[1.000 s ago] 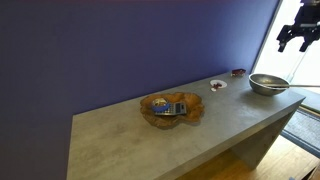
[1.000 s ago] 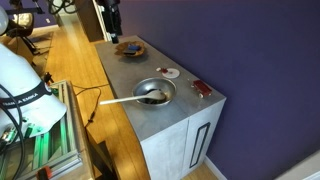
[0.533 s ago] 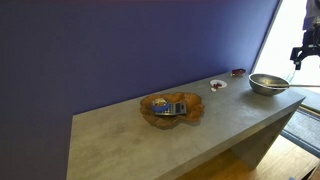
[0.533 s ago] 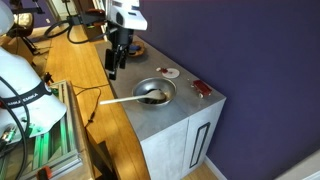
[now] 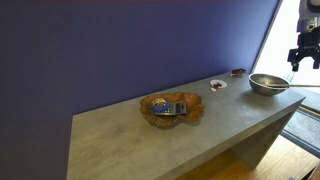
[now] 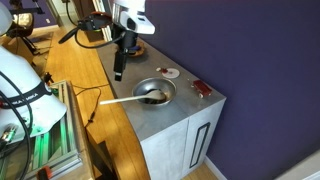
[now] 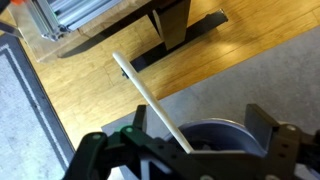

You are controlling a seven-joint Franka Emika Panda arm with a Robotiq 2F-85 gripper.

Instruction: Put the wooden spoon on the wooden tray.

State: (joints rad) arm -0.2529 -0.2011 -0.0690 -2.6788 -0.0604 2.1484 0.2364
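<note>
I should next grab the wooden spoon across its handle near the head in the bowl to lift it onto the tray.
The wooden spoon is pale and thin. Its head rests in the round steel bowl and its handle sticks out over the counter's edge. In the wrist view the handle runs diagonally into the bowl. The amber wooden tray lies mid-counter, and also shows in an exterior view behind the arm. My gripper hangs open and empty above the floor side of the bowl, over the spoon handle. In an exterior view it shows at the right edge.
A small white dish and a red object sit by the wall near the bowl. A blue-and-dark item lies on the tray. Wooden floor, a black stand and metal racks lie beside the counter.
My gripper has moved toward the bowl and come lower. The spoon, bowl and tray have not moved.
</note>
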